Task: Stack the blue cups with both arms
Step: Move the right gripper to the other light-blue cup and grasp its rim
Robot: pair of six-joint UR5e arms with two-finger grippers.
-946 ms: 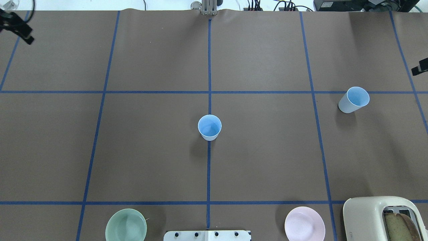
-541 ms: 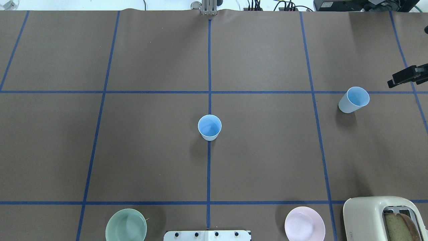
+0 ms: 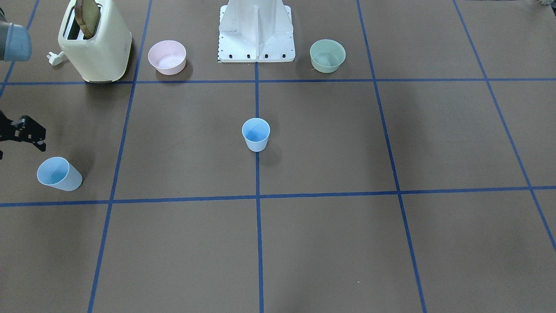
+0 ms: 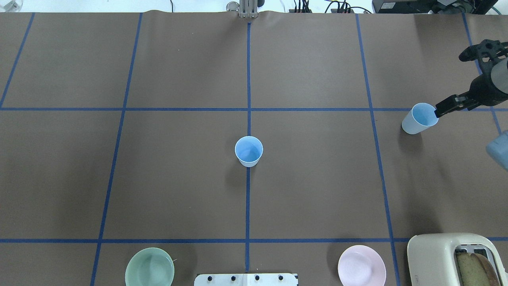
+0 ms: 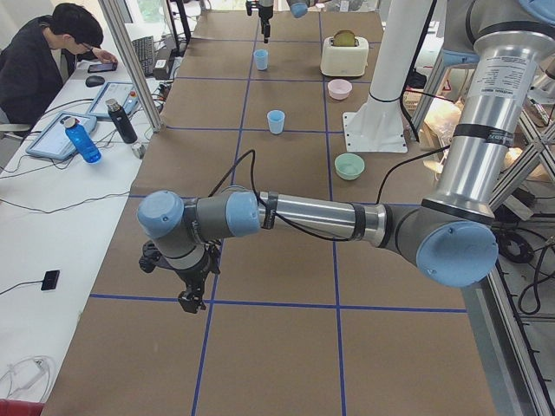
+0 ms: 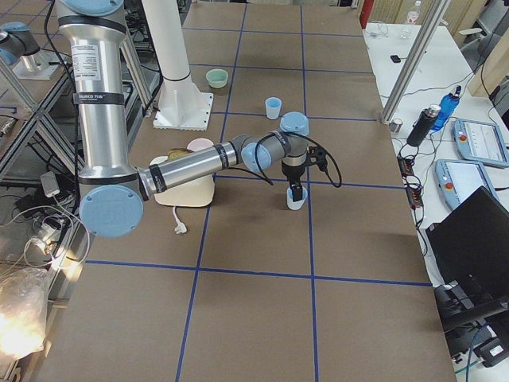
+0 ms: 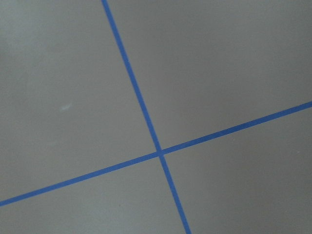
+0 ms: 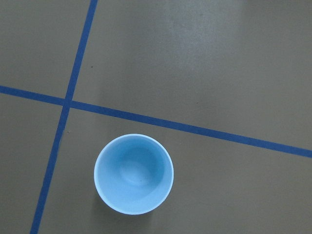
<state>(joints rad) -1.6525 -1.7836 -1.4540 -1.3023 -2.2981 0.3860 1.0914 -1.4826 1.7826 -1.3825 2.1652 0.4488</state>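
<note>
My right gripper picks up this pale blue cup by its rim (image 3: 54, 157) next, to stack it into the other blue cup (image 3: 256, 134) on the tape line.
One pale blue cup (image 4: 249, 151) stands upright at the table's centre on the blue tape line; it also shows in the front view (image 3: 256, 134). The second blue cup (image 4: 420, 118) stands upright at the right side and fills the lower part of the right wrist view (image 8: 133, 174). My right gripper (image 4: 450, 85) is open and empty, its fingers spread wide. It hangs just right of and above that cup, one fingertip (image 4: 440, 110) at the rim. My left gripper (image 5: 189, 299) shows only in the exterior left view, low over bare table far from both cups. I cannot tell whether it is open or shut.
A cream toaster (image 4: 456, 260) holding bread, a pink bowl (image 4: 361, 265) and a green bowl (image 4: 149, 267) stand along the near edge beside the white pedestal (image 3: 257, 30). An operator (image 5: 52, 52) sits at a side desk.
My right gripper has come in from the right edge to the right cup. My left gripper has left the overhead view at the top left. Both cups stay put.
</note>
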